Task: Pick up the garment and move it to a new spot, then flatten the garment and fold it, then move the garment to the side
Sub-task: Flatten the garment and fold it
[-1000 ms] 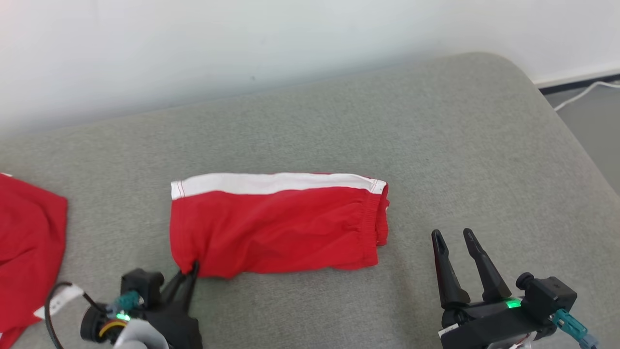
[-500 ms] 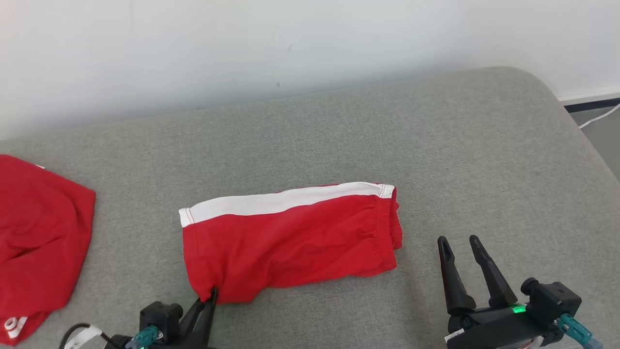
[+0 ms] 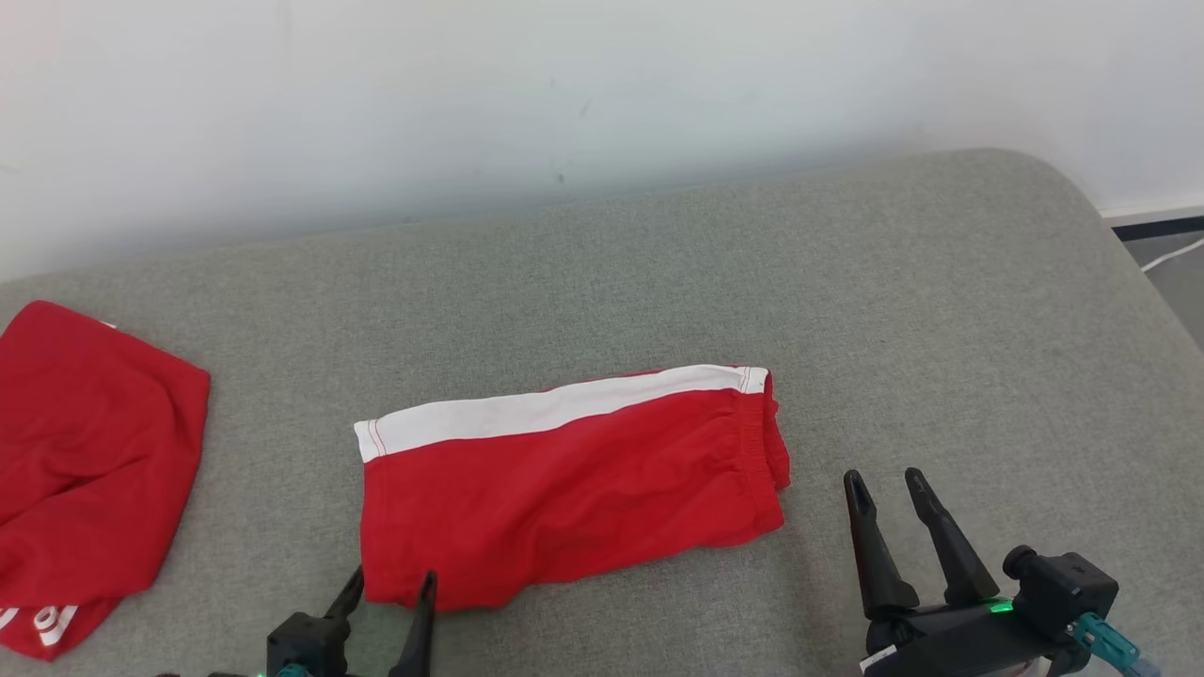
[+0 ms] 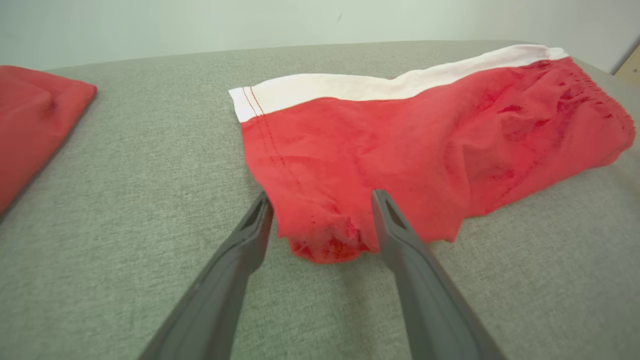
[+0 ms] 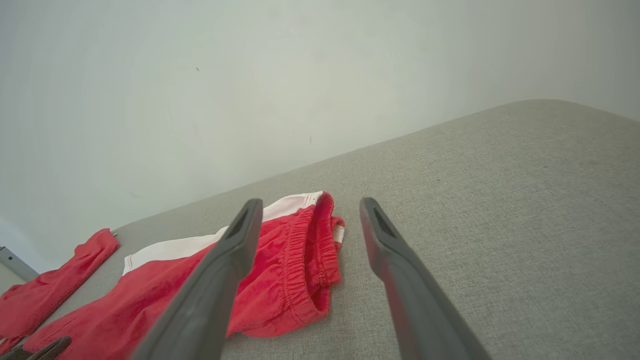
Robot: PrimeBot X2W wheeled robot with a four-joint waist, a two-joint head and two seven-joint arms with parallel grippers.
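Note:
I should fold the red shorts (image 3: 553,496) shorter next, so my right gripper should pick them up by their ribbed waistband end (image 3: 758,451).
The garment (image 3: 564,489) is a pair of red shorts with a white side stripe, folded flat in the middle of the grey cushion. My left gripper (image 3: 393,585) stands open at the garment's near-left corner, and the wrist view shows that corner (image 4: 325,235) lying loose between the spread fingers of the left gripper (image 4: 320,202). My right gripper (image 3: 884,481) is open just right of the elastic waistband (image 5: 310,260), apart from it, with nothing between the fingers of the right gripper (image 5: 310,206).
A second red garment (image 3: 85,470) with white lettering lies at the cushion's left edge. The grey cushion (image 3: 941,310) ends at a white wall behind and rounds off at the right, where floor and a white cable (image 3: 1171,252) show.
My left gripper has opened and let go of the garment's near-left corner. The head camera has shifted, so the whole scene sits lower and further right. The right gripper stayed open.

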